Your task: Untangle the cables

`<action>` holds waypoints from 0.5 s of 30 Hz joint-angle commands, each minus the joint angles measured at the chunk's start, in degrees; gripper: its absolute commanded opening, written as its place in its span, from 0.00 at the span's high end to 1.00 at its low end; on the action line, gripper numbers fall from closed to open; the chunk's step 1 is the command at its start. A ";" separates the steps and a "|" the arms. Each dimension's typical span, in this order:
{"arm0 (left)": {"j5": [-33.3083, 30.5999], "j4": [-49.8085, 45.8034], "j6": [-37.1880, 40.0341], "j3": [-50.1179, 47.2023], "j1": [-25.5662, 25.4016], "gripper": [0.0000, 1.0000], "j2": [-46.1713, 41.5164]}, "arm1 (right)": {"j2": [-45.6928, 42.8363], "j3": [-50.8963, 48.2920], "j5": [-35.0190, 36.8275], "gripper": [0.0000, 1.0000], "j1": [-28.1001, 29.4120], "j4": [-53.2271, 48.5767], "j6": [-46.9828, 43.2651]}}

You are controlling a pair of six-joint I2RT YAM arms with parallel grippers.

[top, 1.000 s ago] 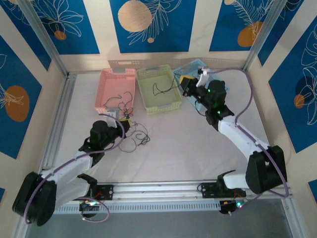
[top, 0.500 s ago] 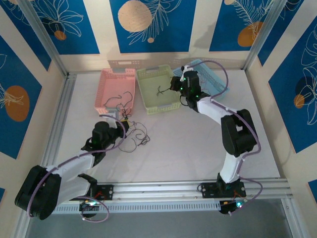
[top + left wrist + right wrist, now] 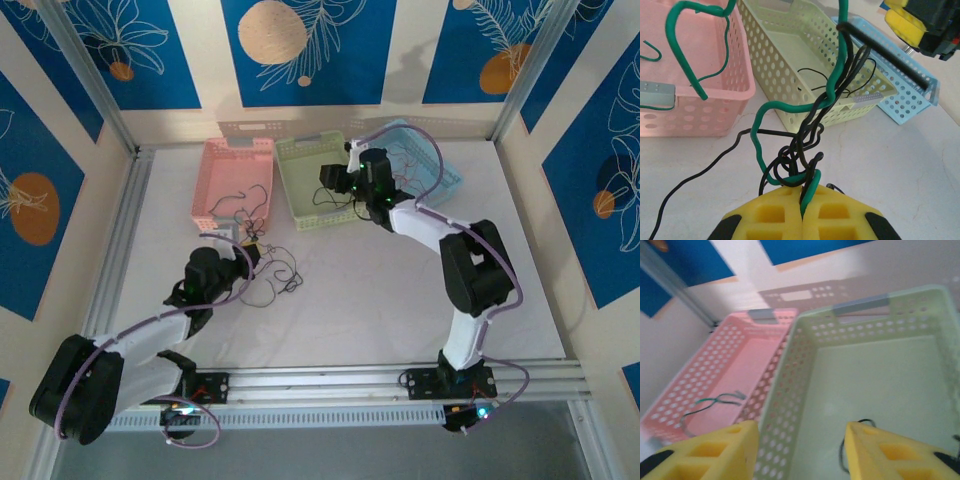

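Note:
My right gripper grabs one loose black piece of the tangle (image 3: 274, 250) next, to untangle that black cable.
A tangle of green and black cables (image 3: 799, 150) rises from my left gripper (image 3: 803, 202), whose yellow fingers are shut on a green strand and a black strand. From above, the left gripper (image 3: 251, 252) sits in front of the pink basket, with loose black loops (image 3: 278, 272) trailing right on the table. My right gripper (image 3: 801, 435) is open with nothing between its fingers. It hangs over the green basket (image 3: 900, 365), where a thin black cable (image 3: 842, 452) lies on the floor. A green cable (image 3: 710, 404) lies in the pink basket (image 3: 747, 360).
Three perforated baskets stand along the back: pink (image 3: 236, 180), green (image 3: 305, 165) and blue (image 3: 430, 165). The right arm (image 3: 440, 225) reaches over the green basket's right side. White table (image 3: 380, 300) spreads in front, with a metal rail (image 3: 330, 380) at the near edge.
The right arm swung left from the blue basket to over the green basket, and its jaws opened. The left gripper stayed shut on the tangle, almost still.

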 commanded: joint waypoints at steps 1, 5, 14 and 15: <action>-0.08 2.75 -0.20 -0.84 0.50 1.00 -1.13 | -6.08 -0.10 -12.82 0.56 0.00 -3.04 -1.67; 0.14 3.20 -0.20 -1.10 0.49 1.00 -1.23 | -9.23 -5.31 -23.03 0.58 1.62 -3.54 -4.10; 0.02 4.81 -0.29 -2.69 0.52 1.00 -3.22 | 0.79 1.12 -26.73 0.53 11.48 -18.10 -22.99; 0.05 4.79 -0.38 -2.69 0.50 1.00 -3.27 | 1.22 1.08 -26.22 0.52 12.15 -18.00 -24.13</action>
